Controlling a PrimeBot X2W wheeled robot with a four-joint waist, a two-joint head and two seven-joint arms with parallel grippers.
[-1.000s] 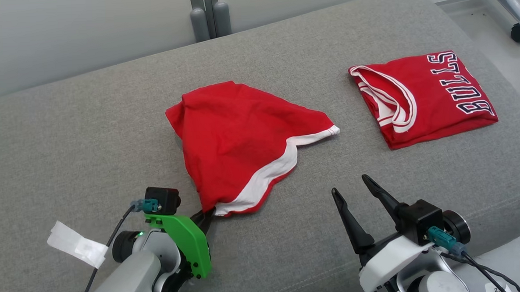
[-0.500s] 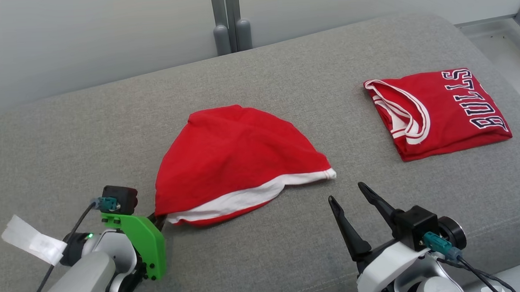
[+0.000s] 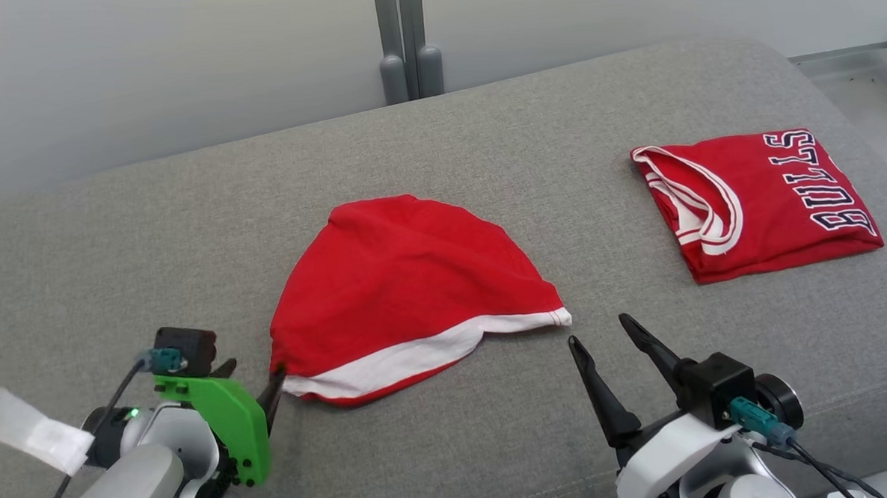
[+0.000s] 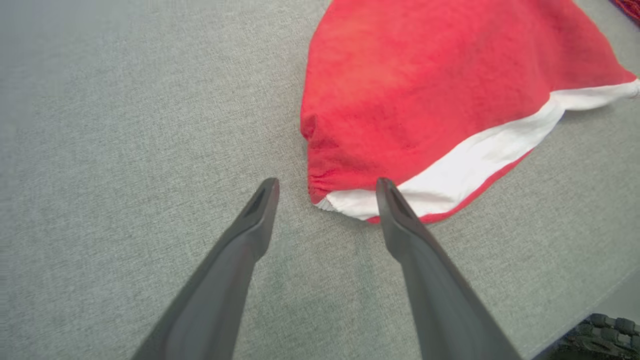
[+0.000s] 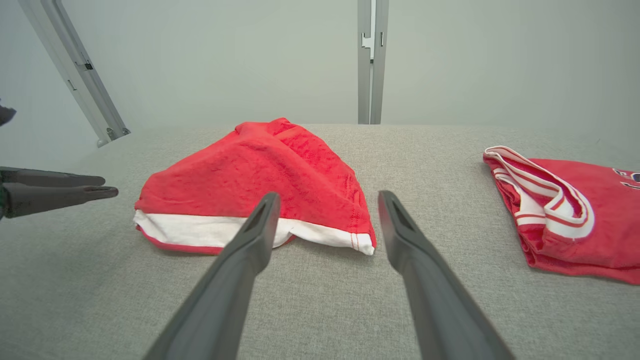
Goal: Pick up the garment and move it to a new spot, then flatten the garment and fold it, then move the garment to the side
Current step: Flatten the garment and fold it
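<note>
The left gripper grips the garment by its bunched white-striped corner (image 3: pixel 290 381) next, since the cloth is gathered there and the red body (image 3: pixel 410 273) still lies folded in a heap.
The garment (image 3: pixel 400 281) is red with a white band along its near hem and lies folded in a heap on the grey cushion (image 3: pixel 151 239). My left gripper (image 3: pixel 253 369) is open at the hem's left corner. In the left wrist view the garment (image 4: pixel 425 90) has its bunched corner just ahead of the left gripper (image 4: pixel 326 185), between the two spread fingers and not held. My right gripper (image 3: pixel 599 330) is open and empty, just short of the hem's right tip. The right wrist view shows the garment (image 5: pixel 260 170) beyond the right gripper (image 5: pixel 328 196), and the left gripper (image 5: pixel 100 185) at the far left.
A folded red jersey (image 3: pixel 771 205) with BULLS lettering lies at the right of the cushion, also in the right wrist view as the jersey (image 5: pixel 565 215). Grey posts (image 3: pixel 408 48) stand against the wall behind. The cushion's surface runs under both grippers.
My left gripper pulled the garment's corner to the left, spreading the cloth, then opened and let go. The garment now lies flatter. The head camera has shifted.
</note>
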